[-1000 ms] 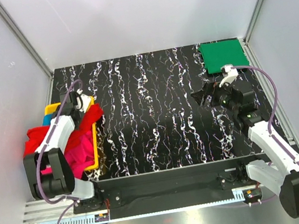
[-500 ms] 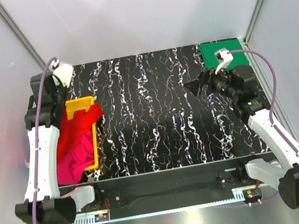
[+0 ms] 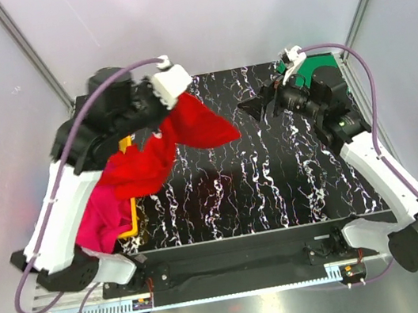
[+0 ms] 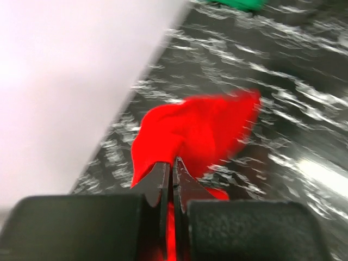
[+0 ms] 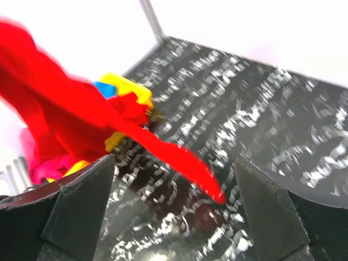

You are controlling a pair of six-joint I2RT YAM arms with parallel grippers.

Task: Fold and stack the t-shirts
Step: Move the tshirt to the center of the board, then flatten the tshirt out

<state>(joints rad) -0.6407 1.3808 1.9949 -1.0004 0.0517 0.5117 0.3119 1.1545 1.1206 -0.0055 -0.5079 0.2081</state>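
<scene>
Next, my right gripper grabs the red t-shirt point(image 3: 189, 132) by its loose end, away from my left gripper, to stretch it for folding.
High over the table's left half, my left gripper point(image 3: 169, 108) point(image 4: 173, 163) is shut on the red t-shirt point(image 3: 189, 132) point(image 4: 201, 130), which hangs from it and trails down to the yellow tray point(image 3: 130, 224). A magenta t-shirt point(image 3: 101, 219) point(image 5: 43, 163) spills over the tray. A bit of turquoise t-shirt point(image 5: 106, 88) shows in the tray. The folded green t-shirt point(image 3: 320, 64) point(image 4: 234, 4) lies at the back right corner, partly behind the right arm. My right gripper point(image 3: 253, 109) point(image 5: 174, 185) is open and holds nothing, facing the red t-shirt point(image 5: 70, 109) from the right.
The yellow tray point(image 5: 128, 87) stands at the table's left edge. White enclosure walls with metal posts point(image 3: 32, 57) border the black marbled table point(image 3: 262, 188) on three sides.
My left arm rose and swung right, pulling the red t-shirt up out of the tray. My right arm reached left and toward the back, its jaws staying open.
</scene>
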